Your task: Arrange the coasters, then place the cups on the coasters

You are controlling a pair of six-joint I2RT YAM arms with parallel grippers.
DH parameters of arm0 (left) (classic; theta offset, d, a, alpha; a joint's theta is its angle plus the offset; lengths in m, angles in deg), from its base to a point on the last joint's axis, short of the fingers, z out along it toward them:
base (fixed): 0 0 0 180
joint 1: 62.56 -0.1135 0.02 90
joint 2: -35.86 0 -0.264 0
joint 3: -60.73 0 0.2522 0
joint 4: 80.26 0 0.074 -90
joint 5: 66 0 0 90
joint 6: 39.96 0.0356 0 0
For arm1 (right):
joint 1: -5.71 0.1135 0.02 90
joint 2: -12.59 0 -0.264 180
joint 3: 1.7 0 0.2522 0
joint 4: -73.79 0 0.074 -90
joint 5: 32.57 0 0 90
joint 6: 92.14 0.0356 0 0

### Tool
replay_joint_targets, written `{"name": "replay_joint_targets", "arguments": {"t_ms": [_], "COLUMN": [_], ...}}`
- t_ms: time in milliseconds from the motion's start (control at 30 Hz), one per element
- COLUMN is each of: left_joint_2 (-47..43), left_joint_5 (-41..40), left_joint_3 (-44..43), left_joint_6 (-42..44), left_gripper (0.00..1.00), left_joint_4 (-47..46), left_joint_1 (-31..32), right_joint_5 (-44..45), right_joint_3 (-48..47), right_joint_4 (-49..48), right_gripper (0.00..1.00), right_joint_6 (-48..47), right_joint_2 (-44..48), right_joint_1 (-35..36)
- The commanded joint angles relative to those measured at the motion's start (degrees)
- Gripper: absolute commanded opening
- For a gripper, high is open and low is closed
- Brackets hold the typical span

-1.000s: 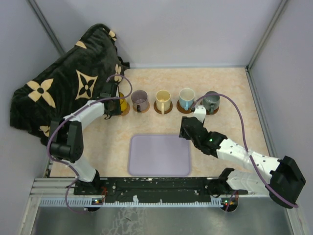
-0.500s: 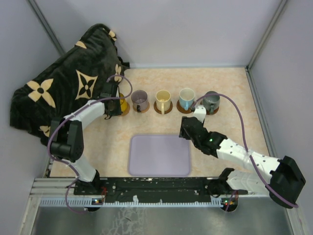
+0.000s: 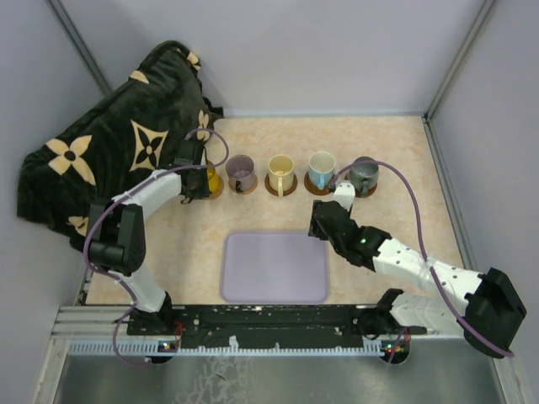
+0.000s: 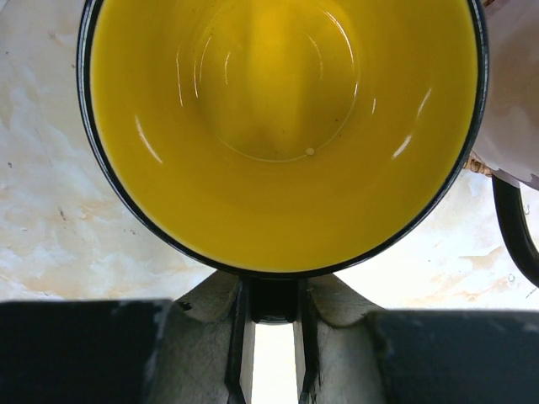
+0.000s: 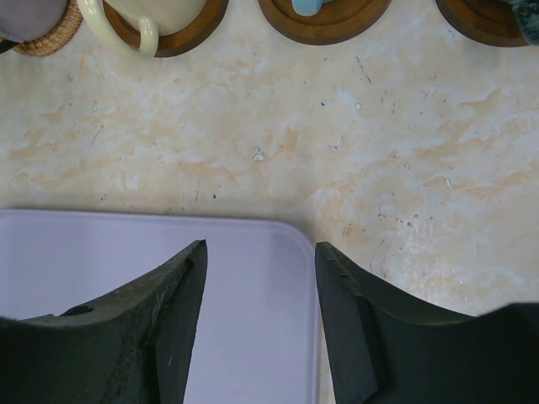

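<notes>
The yellow-orange cup (image 3: 211,178) is upright over its coaster and would land there, so my left gripper should release it now.
Five cups stand in a row at the back of the table, each on a coaster. The yellow-orange cup (image 3: 211,178) (image 4: 282,126) is leftmost, and my left gripper (image 3: 195,180) (image 4: 274,337) is shut on its dark handle (image 4: 274,299). To its right come the smoky purple cup (image 3: 240,172), the cream cup (image 3: 280,172), the light blue cup with a whitish inside (image 3: 321,167) and the dark grey-green cup (image 3: 365,174). My right gripper (image 3: 322,224) (image 5: 261,252) hangs open and empty over the tray's far right corner. Dark coasters (image 5: 324,21) and a tan woven coaster (image 5: 50,38) line the top of the right wrist view.
A lavender rectangular tray (image 3: 275,268) (image 5: 253,337) lies at the front middle of the table. A black cloth with tan flower shapes (image 3: 118,143) is heaped at the back left, close behind my left arm. Grey walls close in the table on three sides.
</notes>
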Motion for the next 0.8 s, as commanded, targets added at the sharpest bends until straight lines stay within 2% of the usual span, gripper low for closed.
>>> {"name": "replay_joint_targets", "arguments": {"t_ms": [0,367,433,500,633,767], "left_joint_2": [-0.4,0.9,1.0,0.9,0.7,0.6], "left_joint_5": [-0.9,-1.8,-1.9,-1.9,-2.0,-2.0], "left_joint_3": [-2.7,-4.0,-4.1,-4.1,-4.0,-4.0], "left_joint_6": [0.4,0.1,0.0,-0.3,-0.6,-0.6], "left_gripper": [0.09,0.11,0.16,0.28,0.45,0.47], "left_joint_4": [-1.7,0.1,0.2,0.3,0.3,0.3], "left_joint_1": [-0.3,-0.3,-0.3,-0.3,-0.3,-0.3], "right_joint_5": [1.6,1.6,1.5,1.5,1.5,1.5], "right_joint_3": [-0.8,-0.8,-0.8,-0.8,-0.8,-0.8], "right_joint_4": [-1.6,-1.7,-1.8,-1.8,-1.6,-1.6], "right_gripper": [0.55,0.55,0.55,0.55,0.55,0.55], "right_joint_6": [0.5,0.6,0.6,0.6,0.6,0.6], "right_joint_2": [1.1,1.1,1.1,1.0,1.0,1.1], "right_joint_1": [0.5,0.4,0.5,0.4,0.4,0.5]}}
